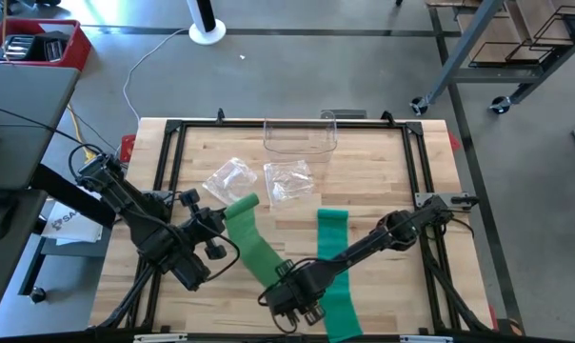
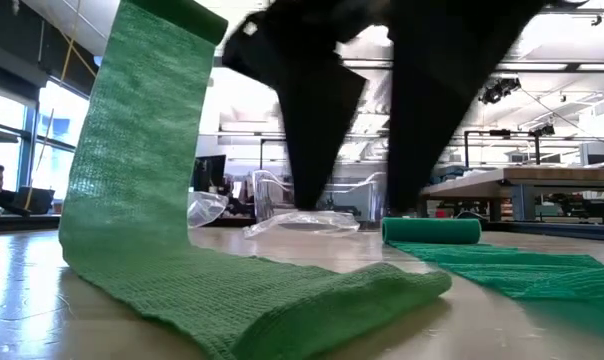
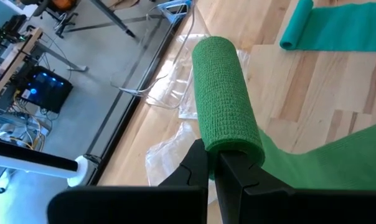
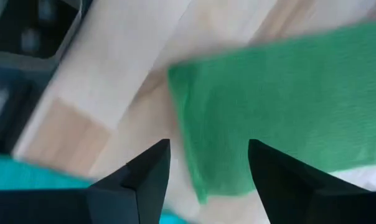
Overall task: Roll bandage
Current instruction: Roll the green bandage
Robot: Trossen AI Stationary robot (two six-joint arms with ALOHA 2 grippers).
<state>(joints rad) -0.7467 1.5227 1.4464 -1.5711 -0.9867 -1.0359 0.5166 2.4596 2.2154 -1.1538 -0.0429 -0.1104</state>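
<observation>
My right gripper should next grab the green bandage by its loose end [image 4: 203,146], so it can pull the strip [image 4: 319,99] out straight for rolling.
A green bandage has its rolled end [image 1: 242,205] lifted in my left gripper [image 1: 221,224], left of the table's middle. Its strip slopes down [image 2: 132,150] and its free end [image 1: 276,272] lies flat on the table near the front edge. My right gripper [image 1: 292,297] is open over that free end [image 4: 238,118], one finger to each side of it. I cannot tell whether the fingers touch it. A teal bandage [image 1: 333,272] lies unrolled to the right, with its small roll [image 2: 432,230] at the far end. My left gripper pinches the near end of the green roll [image 3: 230,144] between its two fingers [image 3: 197,163]. The fingers come nearly level from the table's left and lie along the roll. The roll is lifted clear, and the strip hangs from it down to the table.
A clear plastic box [image 1: 300,138] stands at the far middle of the table. Two crumpled clear bags [image 1: 228,179] [image 1: 289,181] lie in front of it. The black frame rail [image 1: 164,181] runs round the table's edges.
</observation>
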